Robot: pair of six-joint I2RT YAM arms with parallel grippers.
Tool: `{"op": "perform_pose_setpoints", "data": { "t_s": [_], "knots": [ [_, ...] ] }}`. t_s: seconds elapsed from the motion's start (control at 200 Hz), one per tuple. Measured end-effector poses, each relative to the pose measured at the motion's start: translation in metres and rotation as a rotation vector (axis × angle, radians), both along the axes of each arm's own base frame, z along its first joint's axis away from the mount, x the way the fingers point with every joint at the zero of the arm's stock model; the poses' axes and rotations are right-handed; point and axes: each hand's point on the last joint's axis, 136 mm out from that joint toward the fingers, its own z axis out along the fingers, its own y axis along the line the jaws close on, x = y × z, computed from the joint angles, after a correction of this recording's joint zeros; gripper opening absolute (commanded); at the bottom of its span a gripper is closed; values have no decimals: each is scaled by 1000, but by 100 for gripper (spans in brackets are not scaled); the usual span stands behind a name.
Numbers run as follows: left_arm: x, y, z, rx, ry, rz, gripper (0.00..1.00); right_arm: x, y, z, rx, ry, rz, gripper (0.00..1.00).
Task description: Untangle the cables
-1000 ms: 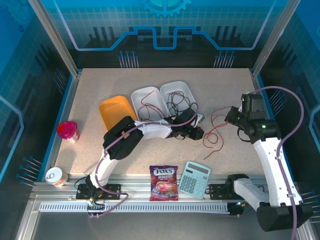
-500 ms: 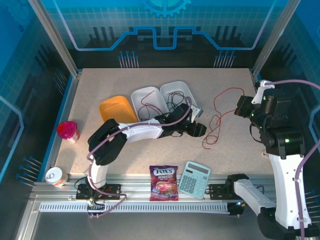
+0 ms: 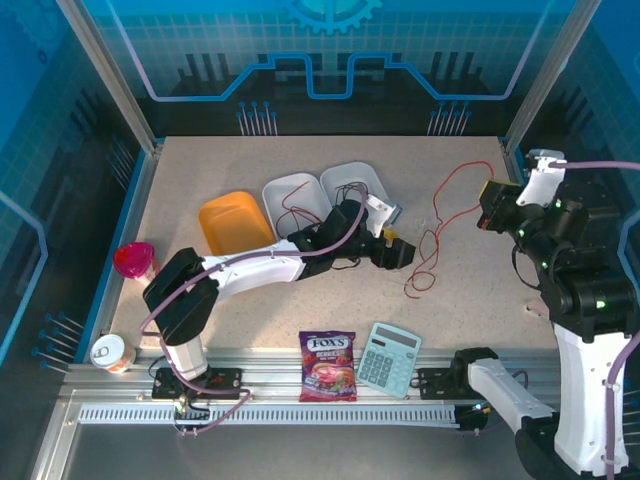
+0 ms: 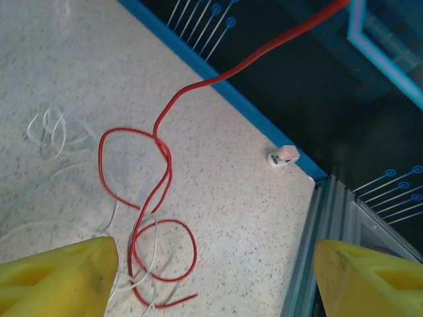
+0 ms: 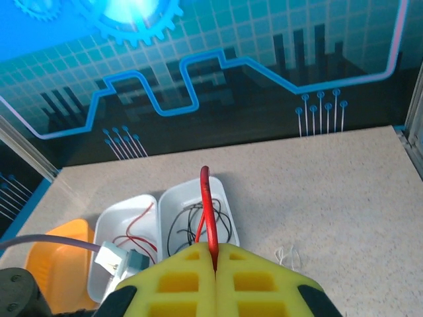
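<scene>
I need to grab the red cable near its loose hanging end with my left gripper next, away from my right gripper's hold, to carry the cable with both grippers to the white tray that has red cable in it.
A long red cable (image 3: 437, 232) runs from loose loops on the table up to my right gripper (image 3: 490, 205), which is lifted near the right edge. In the right wrist view that gripper (image 5: 213, 261) is shut on the red cable (image 5: 206, 198). My left gripper (image 3: 394, 252) hovers over the table centre, beside the loops. In the left wrist view its yellow fingers (image 4: 59, 277) stand wide open, with the red cable's loops (image 4: 162, 198) and a pale whitish cable (image 4: 49, 129) on the table between and beyond them. Black cables (image 5: 192, 221) lie in a white tray (image 3: 360, 175).
A second white tray (image 3: 283, 187) holds another red cable (image 3: 297, 208). An orange tray (image 3: 232, 222) lies left of it. A candy bag (image 3: 327, 366) and calculator (image 3: 388, 358) sit at the near edge, a pink cup (image 3: 135, 262) and a can (image 3: 112, 352) at the left.
My right gripper has risen and swung toward the right edge, drawing the red cable up off the table. The left arm's elbow has dropped back left while its gripper stayed near the centre.
</scene>
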Motion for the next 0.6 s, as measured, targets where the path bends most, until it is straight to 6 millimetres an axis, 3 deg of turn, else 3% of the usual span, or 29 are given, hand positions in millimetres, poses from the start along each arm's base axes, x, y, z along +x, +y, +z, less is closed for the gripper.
{"op": "perform_pose_setpoints", "data": {
  "t_s": [0.315, 0.6],
  "knots": [
    [-3, -5, 12, -63, -44, -33, 79, -23, 7, 68, 16, -185, 53, 0],
    [3, 0, 3, -34, -76, 1, 77, -16, 22, 80, 63, -213, 133, 0]
  ]
}}
